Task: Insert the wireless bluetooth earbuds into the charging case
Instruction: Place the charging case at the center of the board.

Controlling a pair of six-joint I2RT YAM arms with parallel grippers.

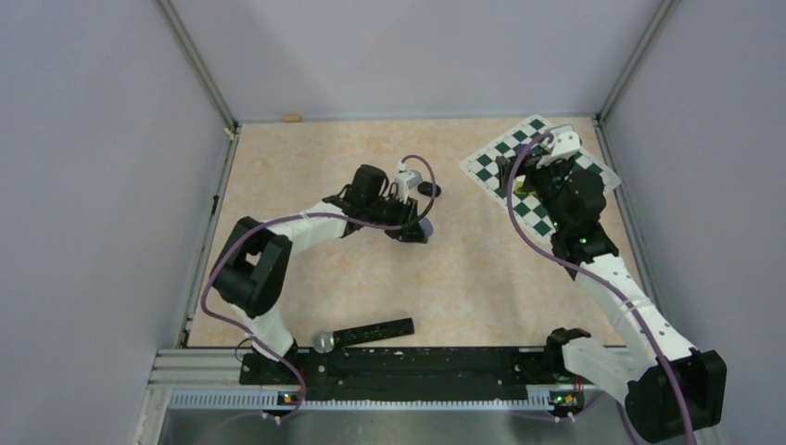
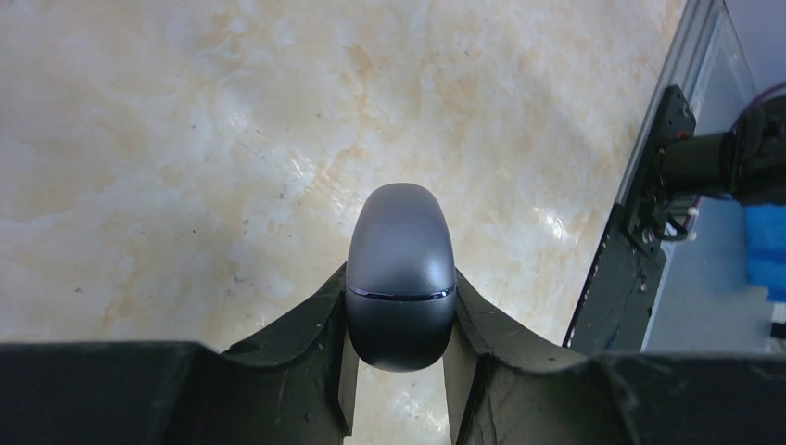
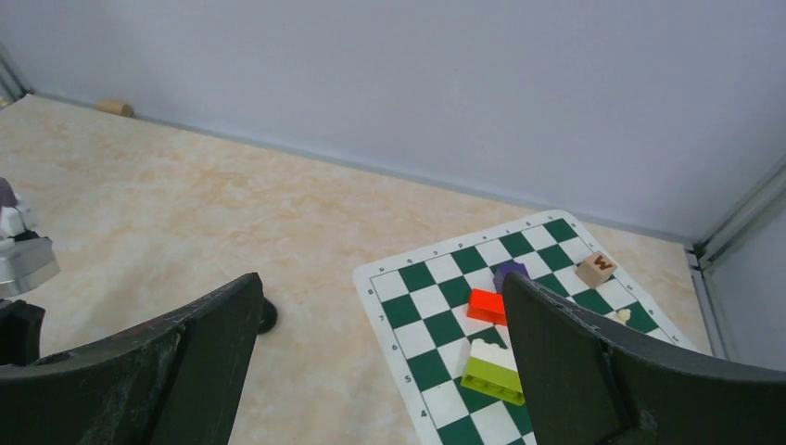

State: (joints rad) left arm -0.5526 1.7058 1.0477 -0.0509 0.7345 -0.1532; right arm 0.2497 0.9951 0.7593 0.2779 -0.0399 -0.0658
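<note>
My left gripper has to keep holding the charging case [image 1: 425, 226] and should first move about 7 cm down and about 5 cm outward, then let go. The case is above the marble and would fall if I opened now.
A dark grey oval charging case [image 2: 400, 250] with its lid closed sits clamped between the jaws of my left gripper [image 2: 400, 283], just above the marble tabletop. From above, that gripper [image 1: 414, 229] is at mid-table with the case [image 1: 425, 226] at its tip. My right gripper [image 3: 382, 278] hangs open and empty over the left corner of the chessboard [image 3: 436, 357]; from above it [image 1: 547, 148] is at the back right. I cannot pick out the earbuds. A tiny pale piece [image 3: 619, 316] lies on the board, too small to identify.
A small black rounded thing [image 1: 429, 189] lies just beyond the left gripper, half hidden behind my right gripper's left finger [image 3: 267, 315]. Red [image 3: 486, 305], lime-and-white [image 3: 493, 371] and purple [image 3: 509, 273] blocks and a wooden W cube [image 3: 596, 269] are on the board. A black stick [image 1: 371, 333] lies near the front rail.
</note>
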